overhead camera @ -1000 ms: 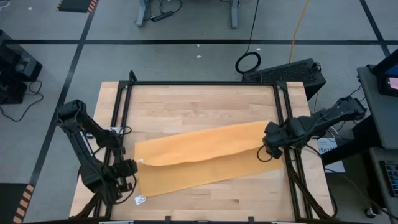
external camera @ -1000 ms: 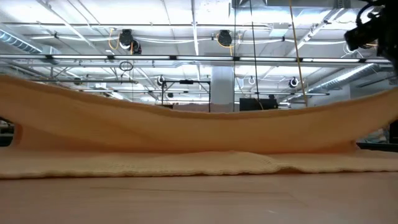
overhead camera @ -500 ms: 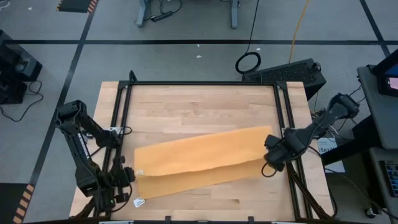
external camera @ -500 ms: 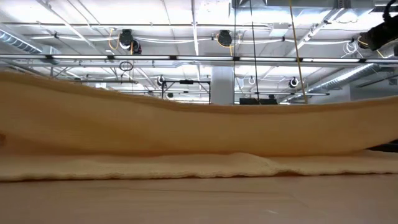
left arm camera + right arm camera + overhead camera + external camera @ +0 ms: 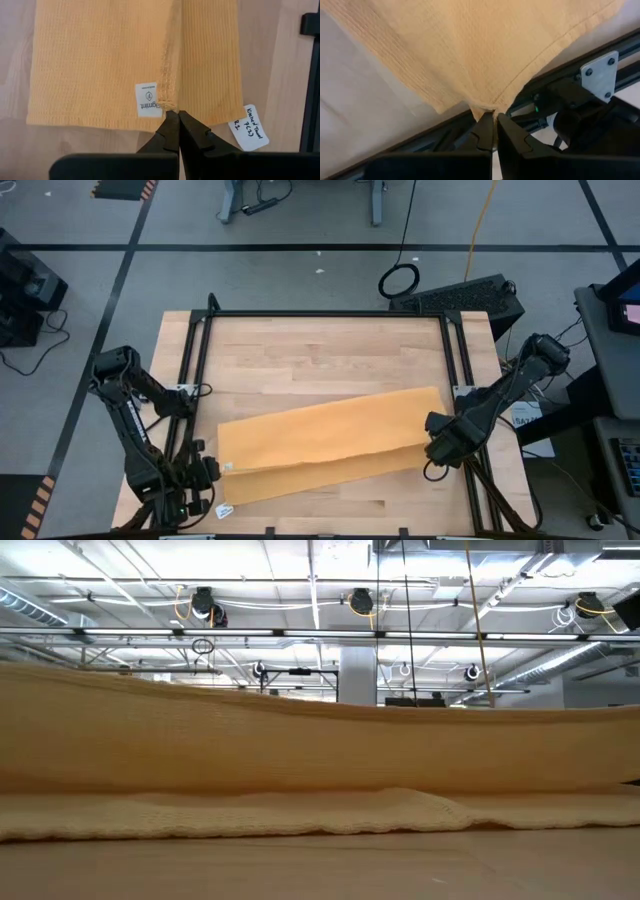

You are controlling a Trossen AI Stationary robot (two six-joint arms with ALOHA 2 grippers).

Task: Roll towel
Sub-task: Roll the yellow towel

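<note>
The towel's corner needs to move near the lower layer's outer edge before my left gripper releases it, since a wide piece of cloth shows beyond the towel's hem.
The mustard-yellow towel lies slantwise across the near half of the wooden table, doubled over lengthwise. Its lower layer rests flat on the wood, and its upper layer rises as a long sheet. My left gripper is shut on the towel at its left end. My right gripper is shut on it at its right end. A white sewn label sits beside the left fingers. My left gripper pinches a hemmed corner of the towel's left end between its two fingers. The fingers slant steeply down. That corner is lifted, and the layer beneath lies on the table. My right gripper pinches a pointed corner of the towel's right end between its two fingers, slanting steeply down over the black rail. The cloth fans out from the corner, and the raised edge runs nearly straight to the other gripper.
Black frame rails run along the table's left side and right side. A handwritten paper tag lies at the near left by the towel. A black box stands beyond the far right corner. Bare wood fills the far half.
Both grippers have moved toward the table's near edge and a little down, the right one farther. They have drawn the towel's lifted long edge over the lying layer. The upper layer now covers more of the lower one, which has slid slightly toward the near edge.
</note>
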